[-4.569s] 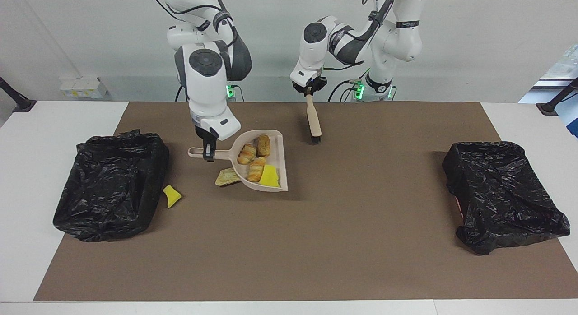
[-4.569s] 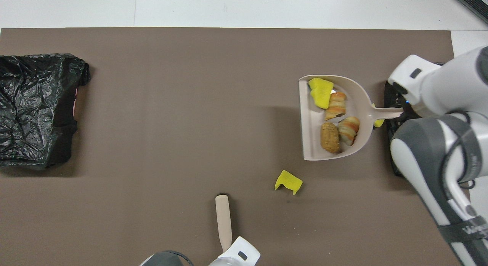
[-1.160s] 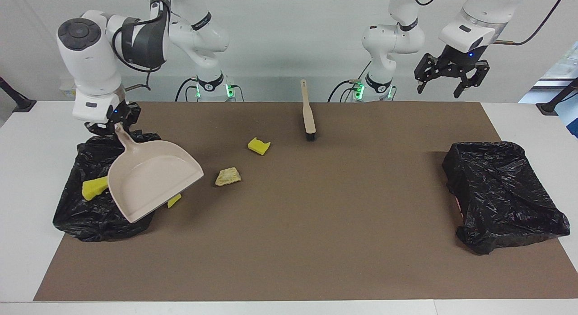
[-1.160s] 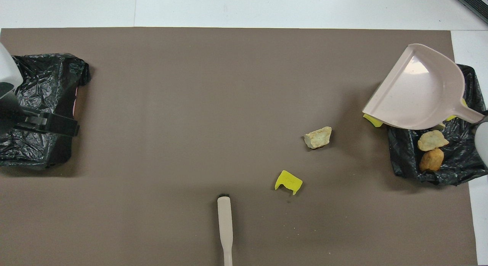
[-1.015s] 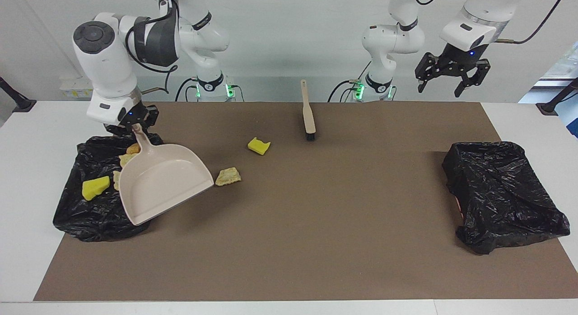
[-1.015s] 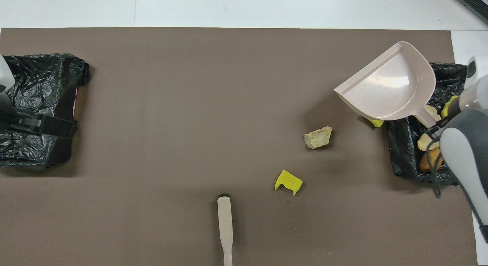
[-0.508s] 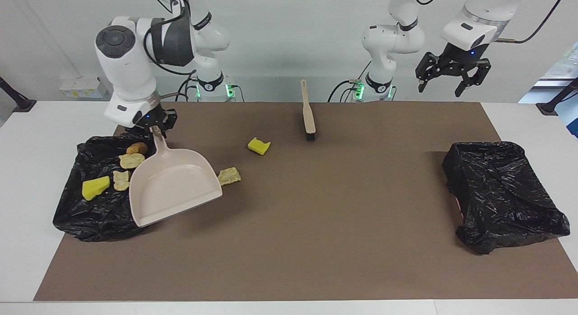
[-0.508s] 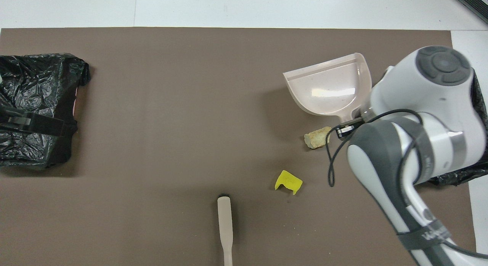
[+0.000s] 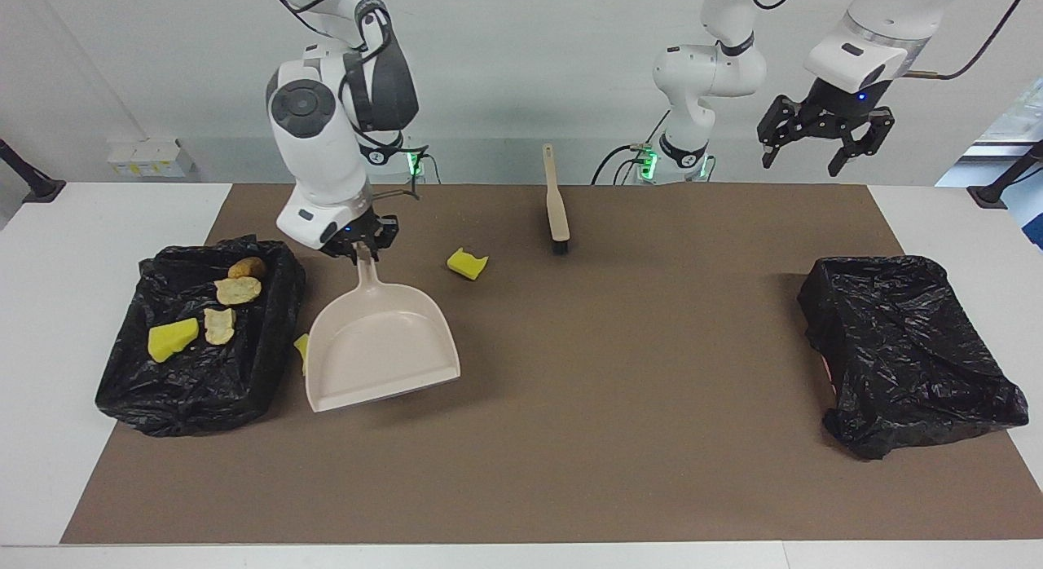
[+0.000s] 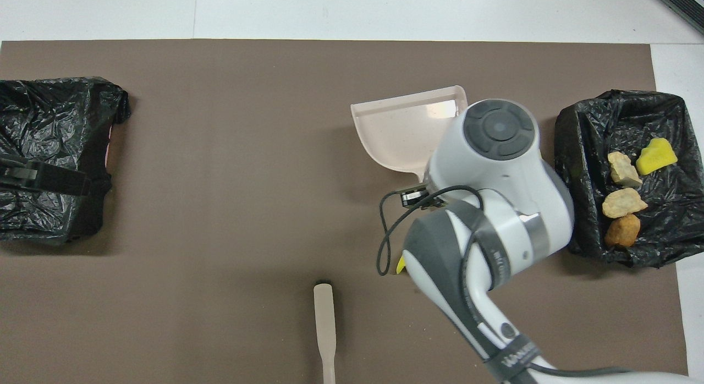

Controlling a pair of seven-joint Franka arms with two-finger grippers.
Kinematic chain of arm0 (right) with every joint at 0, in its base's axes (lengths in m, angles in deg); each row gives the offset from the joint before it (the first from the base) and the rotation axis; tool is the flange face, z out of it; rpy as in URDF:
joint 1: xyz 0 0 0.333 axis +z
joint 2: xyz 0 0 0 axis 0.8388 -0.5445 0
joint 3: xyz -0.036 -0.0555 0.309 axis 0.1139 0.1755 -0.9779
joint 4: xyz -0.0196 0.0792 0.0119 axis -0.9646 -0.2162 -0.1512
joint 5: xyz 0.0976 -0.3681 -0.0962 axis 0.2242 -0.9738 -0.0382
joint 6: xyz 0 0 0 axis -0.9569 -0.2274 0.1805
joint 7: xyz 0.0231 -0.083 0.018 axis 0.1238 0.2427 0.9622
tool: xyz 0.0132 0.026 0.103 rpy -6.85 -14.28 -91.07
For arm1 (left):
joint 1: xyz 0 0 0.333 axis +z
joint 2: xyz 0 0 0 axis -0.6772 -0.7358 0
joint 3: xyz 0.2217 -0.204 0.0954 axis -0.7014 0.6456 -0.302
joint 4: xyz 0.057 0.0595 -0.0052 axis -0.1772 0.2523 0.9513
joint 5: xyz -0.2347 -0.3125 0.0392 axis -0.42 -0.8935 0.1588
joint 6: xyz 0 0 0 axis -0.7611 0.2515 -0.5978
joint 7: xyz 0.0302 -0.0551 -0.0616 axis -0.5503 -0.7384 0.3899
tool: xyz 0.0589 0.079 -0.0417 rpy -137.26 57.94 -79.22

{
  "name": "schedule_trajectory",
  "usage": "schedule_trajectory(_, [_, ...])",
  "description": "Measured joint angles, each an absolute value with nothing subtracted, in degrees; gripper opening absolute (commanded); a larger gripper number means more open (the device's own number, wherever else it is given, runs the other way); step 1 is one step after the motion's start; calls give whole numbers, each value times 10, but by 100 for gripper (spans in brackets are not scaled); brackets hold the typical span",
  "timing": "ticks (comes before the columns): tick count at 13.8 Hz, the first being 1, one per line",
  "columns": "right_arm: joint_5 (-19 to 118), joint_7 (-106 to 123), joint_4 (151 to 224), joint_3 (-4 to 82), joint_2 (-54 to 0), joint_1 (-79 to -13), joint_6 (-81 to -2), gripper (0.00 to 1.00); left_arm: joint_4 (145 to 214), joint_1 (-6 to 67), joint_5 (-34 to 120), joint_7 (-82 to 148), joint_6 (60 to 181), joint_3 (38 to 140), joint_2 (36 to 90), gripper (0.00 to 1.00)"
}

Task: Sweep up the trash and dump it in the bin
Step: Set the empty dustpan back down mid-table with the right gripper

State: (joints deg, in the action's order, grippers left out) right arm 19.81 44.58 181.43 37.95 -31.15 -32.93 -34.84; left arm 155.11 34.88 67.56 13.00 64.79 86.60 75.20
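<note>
The beige dustpan hangs tilted above the brown mat in the overhead view, so the robot's right gripper has to keep holding it for now. It should move about 7 cm across toward the middle of the table and about 5 cm down first, then let go of the dustpan.
My right gripper [image 9: 358, 247] is shut on the handle of the empty beige dustpan [image 9: 379, 349], held tilted over the mat beside the bin [image 9: 204, 398] at the right arm's end. In that bin lie a yellow sponge chunk [image 9: 173, 339] and three tan to brown lumps [image 9: 238, 290]; they also show in the overhead view [image 10: 621, 202]. A yellow chunk [image 9: 467, 263] lies on the mat nearer the robots. Another yellow scrap [image 9: 301, 343] peeks out between dustpan and bin. The dustpan [image 10: 401, 131] hides one tan lump. My left gripper [image 9: 823, 141] waits, open and raised.
The beige brush [image 9: 556, 202] with black bristles lies on the mat near the robots, at the middle. A second black-lined bin [image 9: 908, 349] stands at the left arm's end, with the left gripper [image 10: 44, 177] above it in the overhead view.
The right gripper has carried the empty dustpan away from over the bin toward the table's middle, and it now covers the tan lump on the mat. The left gripper has let go of the brush, risen and moved well aside.
</note>
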Motion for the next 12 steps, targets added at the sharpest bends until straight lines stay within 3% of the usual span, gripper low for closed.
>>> schedule_trajectory(2, [199, 496, 1791, 380, -358, -294, -377, 0, 1551, 349, 676, 130, 648, 866, 752, 100])
schedule_trajectory(3, [200, 515, 1782, 380, -375, -281, -392, 11, 1551, 349, 676, 130, 648, 866, 752, 100])
schedule_trajectory(4, [200, 526, 1776, 380, -386, -274, -403, 67, 1551, 349, 676, 130, 647, 866, 752, 100])
schedule_trajectory(5, [201, 530, 1772, 381, -391, -273, -404, 100, 1551, 349, 676, 130, 647, 866, 752, 100])
schedule_trajectory(12, [204, 533, 1760, 386, -375, -274, -398, 100, 1551, 349, 676, 130, 647, 867, 753, 100])
